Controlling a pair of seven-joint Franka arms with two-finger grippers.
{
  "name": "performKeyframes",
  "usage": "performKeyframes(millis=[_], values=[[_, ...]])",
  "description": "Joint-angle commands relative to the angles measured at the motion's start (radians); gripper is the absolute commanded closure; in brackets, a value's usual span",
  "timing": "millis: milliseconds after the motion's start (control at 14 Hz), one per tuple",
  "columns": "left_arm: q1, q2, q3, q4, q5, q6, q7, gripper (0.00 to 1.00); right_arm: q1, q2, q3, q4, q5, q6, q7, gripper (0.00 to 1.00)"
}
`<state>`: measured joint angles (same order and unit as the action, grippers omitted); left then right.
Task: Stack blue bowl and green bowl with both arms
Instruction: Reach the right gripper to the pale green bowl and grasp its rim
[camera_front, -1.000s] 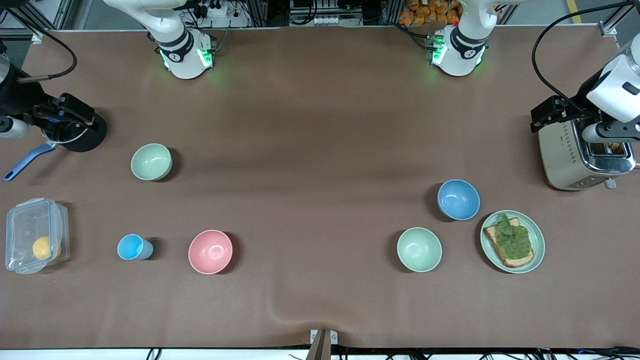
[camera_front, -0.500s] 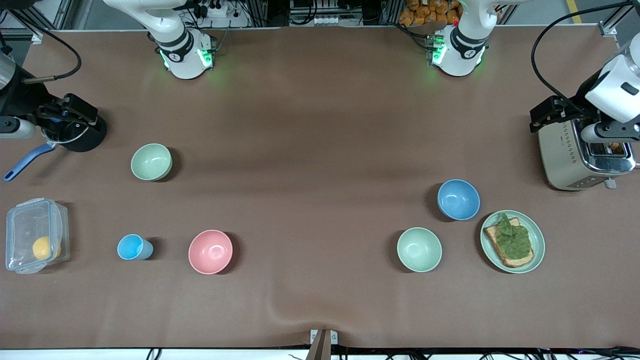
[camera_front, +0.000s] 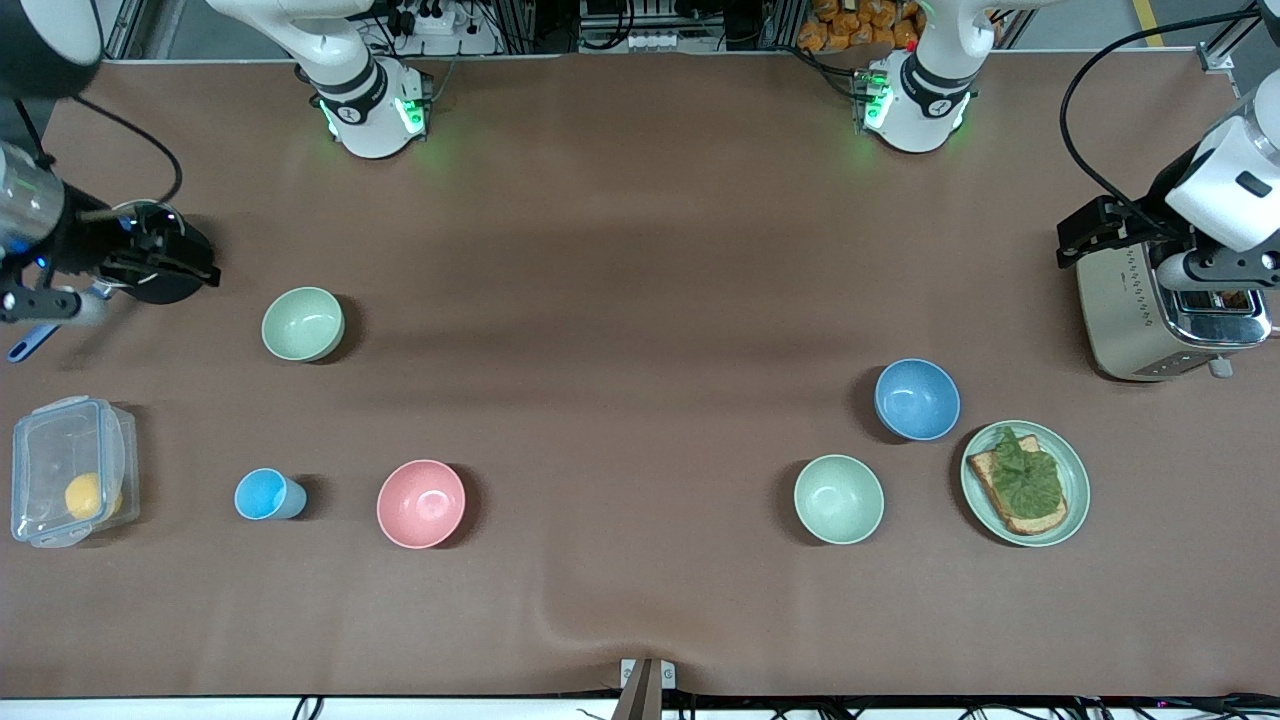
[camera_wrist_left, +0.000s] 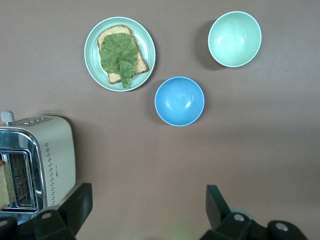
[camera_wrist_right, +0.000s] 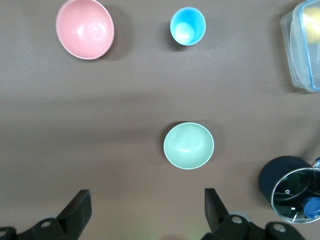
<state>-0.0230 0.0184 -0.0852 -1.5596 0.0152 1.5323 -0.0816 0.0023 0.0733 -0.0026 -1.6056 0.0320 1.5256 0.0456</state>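
Note:
My right gripper grips the sage-green bowl by its rim next, to stack it with the blue bowl.
The blue bowl (camera_front: 917, 399) stands upright toward the left arm's end, beside a plate of toast; it also shows in the left wrist view (camera_wrist_left: 179, 101). The sage-green bowl (camera_front: 302, 323) stands upright toward the right arm's end and shows in the right wrist view (camera_wrist_right: 188, 145). My left gripper (camera_front: 1092, 236) hangs open and empty over the toaster's edge, its jaws wide apart in its own view (camera_wrist_left: 148, 200). My right gripper (camera_front: 170, 256) hangs open and empty over a black pot, jaws wide apart (camera_wrist_right: 146, 200). Both are well away from the bowls.
A mint-green bowl (camera_front: 838, 498) sits nearer the front camera than the blue bowl. The plate with toast and lettuce (camera_front: 1076, 470), toaster (camera_front: 1130, 310), black pot (camera_front: 185, 285), pink bowl (camera_front: 420, 503), light-blue cup (camera_front: 265, 494) and a clear container (camera_front: 60, 470) also stand here.
The right gripper has come down a little over the pot. The left gripper has barely moved. The bowls have not moved.

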Motion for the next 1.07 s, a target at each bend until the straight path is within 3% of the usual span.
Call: performKeyframes(millis=[0,214,357,500,1000], values=[[0.003,0.037,-0.001,0.012,-0.003,-0.001,-0.001,0.0,-0.041,0.069,0.001,0.015,-0.017,-0.008,-0.039,0.0],[-0.006,0.132,0.001,0.012,-0.001,0.002,-0.007,0.0,-0.065,0.138,-0.028,-0.016,-0.026,-0.012,-0.105,0.0],[0.003,0.185,0.002,0.019,-0.003,0.04,-0.007,0.0,-0.062,0.145,-0.04,-0.109,-0.03,0.034,-0.096,0.0],[0.005,0.244,0.007,0.022,-0.003,0.08,-0.01,0.0,-0.062,0.137,-0.074,-0.222,-0.034,0.147,-0.134,0.0],[0.118,0.353,0.015,0.03,-0.009,0.127,0.006,0.0,-0.12,0.155,-0.082,-0.45,-0.034,0.494,-0.339,0.0]])
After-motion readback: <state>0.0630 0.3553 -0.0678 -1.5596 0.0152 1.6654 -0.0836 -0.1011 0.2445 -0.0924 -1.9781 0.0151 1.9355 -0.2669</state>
